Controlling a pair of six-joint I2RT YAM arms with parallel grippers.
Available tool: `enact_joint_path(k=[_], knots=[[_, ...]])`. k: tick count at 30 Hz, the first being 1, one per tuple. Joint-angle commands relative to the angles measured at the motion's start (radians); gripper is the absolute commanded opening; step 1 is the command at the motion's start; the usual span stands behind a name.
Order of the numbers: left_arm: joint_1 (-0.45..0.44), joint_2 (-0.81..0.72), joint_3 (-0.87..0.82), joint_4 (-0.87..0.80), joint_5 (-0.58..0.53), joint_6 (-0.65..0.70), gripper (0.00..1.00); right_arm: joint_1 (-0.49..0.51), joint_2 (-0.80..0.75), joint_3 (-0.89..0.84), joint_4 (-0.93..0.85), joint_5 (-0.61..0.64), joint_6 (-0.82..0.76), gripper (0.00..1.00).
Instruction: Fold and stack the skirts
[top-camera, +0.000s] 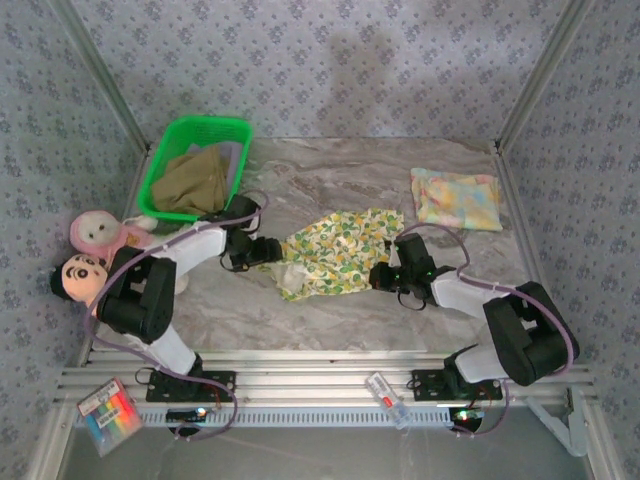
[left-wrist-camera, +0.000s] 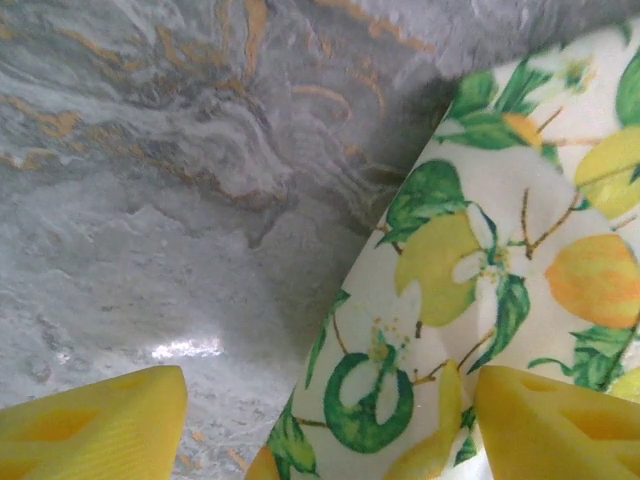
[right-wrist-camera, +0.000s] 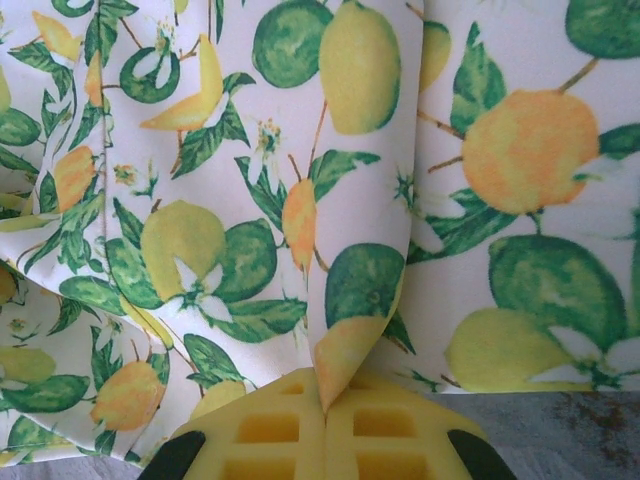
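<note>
My left gripper should stretch the skirt for folding, so next it needs to pinch the floral skirt's edge (top-camera: 280, 257) (left-wrist-camera: 318, 432) opposite my right gripper.
The yellow-green floral skirt (top-camera: 335, 250) lies crumpled in the middle of the marble table (top-camera: 330, 180). My right gripper (top-camera: 385, 275) holds its right edge; in the right wrist view the yellow fingers (right-wrist-camera: 270, 430) are pressed together on a pinched fold of the skirt (right-wrist-camera: 350, 330). My left gripper (top-camera: 268, 250) is at the skirt's left end, open, and the skirt's edge (left-wrist-camera: 400, 380) lies between its wide-apart fingers (left-wrist-camera: 95, 425). The pastel skirt (top-camera: 457, 198) lies folded at the back right. An olive-khaki skirt (top-camera: 190, 180) and a lavender-grey skirt (top-camera: 234, 157) sit in the green basket (top-camera: 190, 128).
Two plush dolls (top-camera: 95, 235) lie against the left wall beside the left arm. A crayon pack (top-camera: 108, 415) and a small packet (top-camera: 385, 397) rest on the front rail. Patterned walls close in the table on three sides.
</note>
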Motion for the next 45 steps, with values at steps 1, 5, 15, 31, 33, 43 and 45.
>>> enact_joint_path(k=[1, 5, 15, 31, 33, 43, 45], knots=[[0.011, -0.056, -0.047, 0.112, 0.135, 0.076, 0.83, -0.006, -0.001, 0.019, 0.001, 0.029, 0.018, 0.00], [0.040, -0.115, -0.146, 0.226, 0.201, 0.076, 0.91, -0.003, 0.007, 0.023, 0.004, 0.028, 0.019, 0.00], [0.089, -0.174, -0.267, 0.343, 0.308, 0.065, 0.77, -0.005, 0.015, 0.032, -0.002, 0.044, 0.022, 0.00], [0.102, -0.136, -0.162, 0.384, -0.015, -0.020, 0.00, -0.086, -0.135, 0.089, 0.059, -0.031, 0.040, 0.00], [0.103, -0.180, -0.066, 0.333, -0.027, -0.014, 0.00, -0.138, -0.188, 0.150, 0.038, -0.071, 0.054, 0.00], [0.090, -0.266, 0.558, 0.003, -0.241, 0.036, 0.00, -0.292, -0.223, 0.639, -0.110, -0.101, 0.168, 0.00], [0.091, -0.223, 0.651, -0.037, -0.240, 0.036, 0.00, -0.295, -0.203, 0.681, -0.064, -0.097, 0.167, 0.00]])
